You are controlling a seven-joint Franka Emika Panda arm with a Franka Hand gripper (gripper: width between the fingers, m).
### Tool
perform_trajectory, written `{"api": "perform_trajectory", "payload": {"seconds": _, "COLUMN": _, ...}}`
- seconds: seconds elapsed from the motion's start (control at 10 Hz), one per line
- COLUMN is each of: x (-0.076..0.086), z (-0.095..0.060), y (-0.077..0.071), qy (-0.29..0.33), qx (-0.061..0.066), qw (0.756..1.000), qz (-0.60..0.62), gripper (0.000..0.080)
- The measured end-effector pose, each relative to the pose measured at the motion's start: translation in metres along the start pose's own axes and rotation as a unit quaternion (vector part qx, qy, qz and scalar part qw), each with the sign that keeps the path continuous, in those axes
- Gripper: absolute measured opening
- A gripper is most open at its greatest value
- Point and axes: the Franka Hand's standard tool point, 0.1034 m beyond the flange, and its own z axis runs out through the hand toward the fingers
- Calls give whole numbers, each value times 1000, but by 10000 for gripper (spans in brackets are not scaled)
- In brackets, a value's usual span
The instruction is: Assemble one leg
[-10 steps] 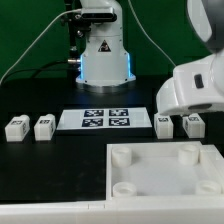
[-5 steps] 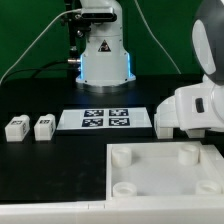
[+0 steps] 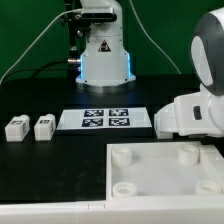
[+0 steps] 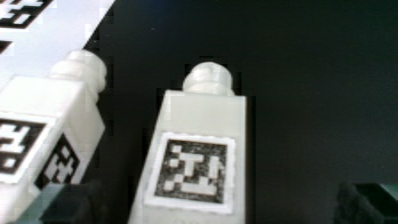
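Note:
I will pick up the white leg with my gripper by its tagged body (image 4: 189, 198), so its rounded peg stays free to go into a corner socket.
In the wrist view a white leg (image 4: 199, 150) lies on the black table with its marker tag facing up and its rounded peg pointing away. My gripper (image 4: 214, 205) is open, its dark fingertips (image 4: 375, 200) standing on either side of this leg without touching it. A second leg (image 4: 50, 112) lies close beside it. In the exterior view the arm's white hand (image 3: 190, 112) hangs low at the right and hides both of these legs and the fingers. Two more legs (image 3: 15, 128) (image 3: 43, 127) lie at the left.
The marker board (image 3: 105, 119) lies at mid-table; its corner also shows in the wrist view (image 4: 18, 15). The large white tray-like piece with corner sockets (image 3: 150, 163) fills the front right. The robot base (image 3: 103, 55) stands at the back.
The arm has come almost straight down over the two right-hand legs, which it now mostly hides. The left legs have not moved.

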Motion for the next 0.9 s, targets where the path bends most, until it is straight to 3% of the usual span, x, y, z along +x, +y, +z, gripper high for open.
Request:
{"api": "perform_trajectory", "payload": {"seconds": 0.2, "x": 0, "z": 0, "y": 0, "qy": 0, "qx": 0, "qw": 1000, "qz": 0, "gripper": 649}}
{"api": "perform_trajectory", "payload": {"seconds": 0.3, "x": 0, "z": 0, "y": 0, "qy": 0, "qx": 0, "qw": 1000, "qz": 0, "gripper": 524}}
{"api": "perform_trajectory", "payload": {"seconds": 0.4, "x": 0, "z": 0, "y": 0, "qy": 0, "qx": 0, "qw": 1000, "qz": 0, "gripper": 524}}
{"api": "perform_trajectory", "payload": {"seconds": 0.5, "x": 0, "z": 0, "y": 0, "qy": 0, "qx": 0, "qw": 1000, "qz": 0, "gripper": 345}}
{"api": "perform_trajectory", "payload": {"seconds": 0.6, "x": 0, "z": 0, "y": 0, "qy": 0, "qx": 0, "qw": 1000, "qz": -1, "gripper": 345}}
{"api": "perform_trajectory", "payload": {"seconds": 0.7, "x": 0, "z": 0, "y": 0, "qy": 0, "qx": 0, "qw": 1000, "qz": -1, "gripper": 290}}
{"api": "perform_trajectory", "payload": {"seconds": 0.9, "x": 0, "z": 0, "y": 0, "qy": 0, "qx": 0, "qw": 1000, "qz": -1, "gripper": 290}}
